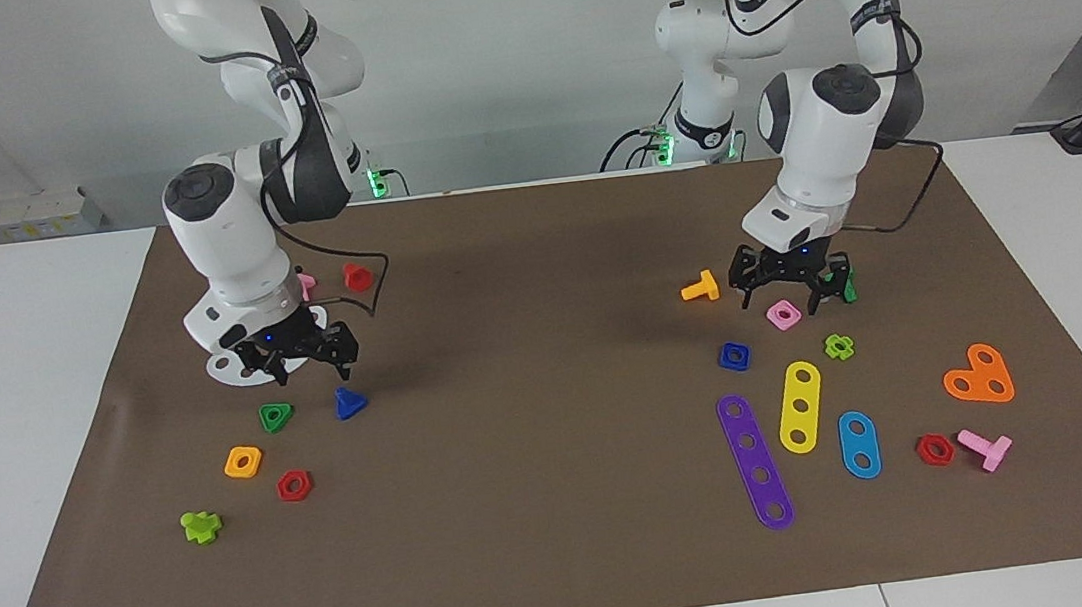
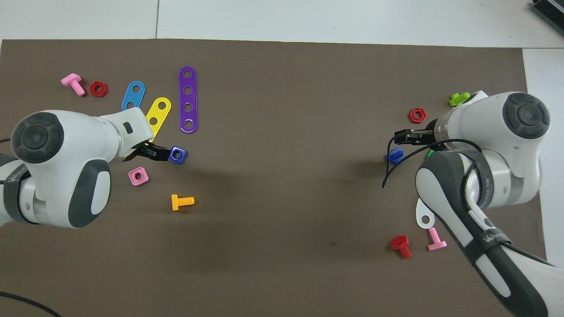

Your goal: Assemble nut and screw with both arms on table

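The left gripper grabs the dark-blue square nut by its outer sides next. This keeps the dark-blue square nut's hole (image 2: 177, 155) free for the dark-blue screw.
The dark-blue square nut (image 1: 734, 356) lies flat on the brown mat (image 1: 538, 465) toward the left arm's end; it also shows in the overhead view (image 2: 177, 154). My left gripper (image 1: 781, 306) is open and empty, low over the mat to one side of the pink square nut (image 1: 784, 315), beside the blue nut; in the overhead view the left gripper (image 2: 155, 151) is next to the blue nut. The dark-blue screw (image 1: 348, 402) lies toward the right arm's end and shows in the overhead view (image 2: 394, 156). My right gripper (image 1: 315, 374) is open and empty, low over the mat just beside the screw.
A green triangular nut (image 1: 276, 416), orange nut (image 1: 243, 461), red nut (image 1: 294, 485) and white curved strip (image 1: 224, 367) lie around the screw. An orange screw (image 1: 700, 287), yellow strip (image 1: 799, 405), purple strip (image 1: 755, 462) and green cross nut (image 1: 839, 346) lie around the blue nut.
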Robot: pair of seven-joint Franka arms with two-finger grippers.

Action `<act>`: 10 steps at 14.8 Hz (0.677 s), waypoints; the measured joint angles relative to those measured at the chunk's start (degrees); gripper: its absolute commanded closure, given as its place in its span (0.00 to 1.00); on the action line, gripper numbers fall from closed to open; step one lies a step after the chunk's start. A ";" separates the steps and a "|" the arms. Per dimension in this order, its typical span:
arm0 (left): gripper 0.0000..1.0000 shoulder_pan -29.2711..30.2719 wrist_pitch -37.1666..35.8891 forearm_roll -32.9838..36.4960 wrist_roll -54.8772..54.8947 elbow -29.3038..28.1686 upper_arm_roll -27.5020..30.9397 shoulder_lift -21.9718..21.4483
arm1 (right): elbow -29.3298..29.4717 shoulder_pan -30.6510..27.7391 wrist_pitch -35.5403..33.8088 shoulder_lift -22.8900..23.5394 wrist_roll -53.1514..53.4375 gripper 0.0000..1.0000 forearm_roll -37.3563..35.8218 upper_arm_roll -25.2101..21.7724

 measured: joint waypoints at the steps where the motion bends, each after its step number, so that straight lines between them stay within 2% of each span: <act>1: 0.00 0.13 2.75 0.00 2.94 -1.69 0.24 0.59 | -0.25 0.12 1.79 1.21 -0.95 0.12 0.00 0.00; 5: 0.00 0.28 11.14 0.00 6.81 -4.13 0.20 5.06 | -2.56 0.73 7.39 4.07 -1.74 0.19 0.00 0.12; 8: 0.04 0.03 13.69 0.00 6.99 -4.07 -0.10 8.25 | -5.62 1.02 10.60 4.29 -1.74 0.24 0.00 0.13; 10: 0.05 -0.22 13.85 -0.28 6.99 -4.04 -0.15 8.70 | -6.28 1.02 10.99 4.28 -1.75 0.35 0.00 0.13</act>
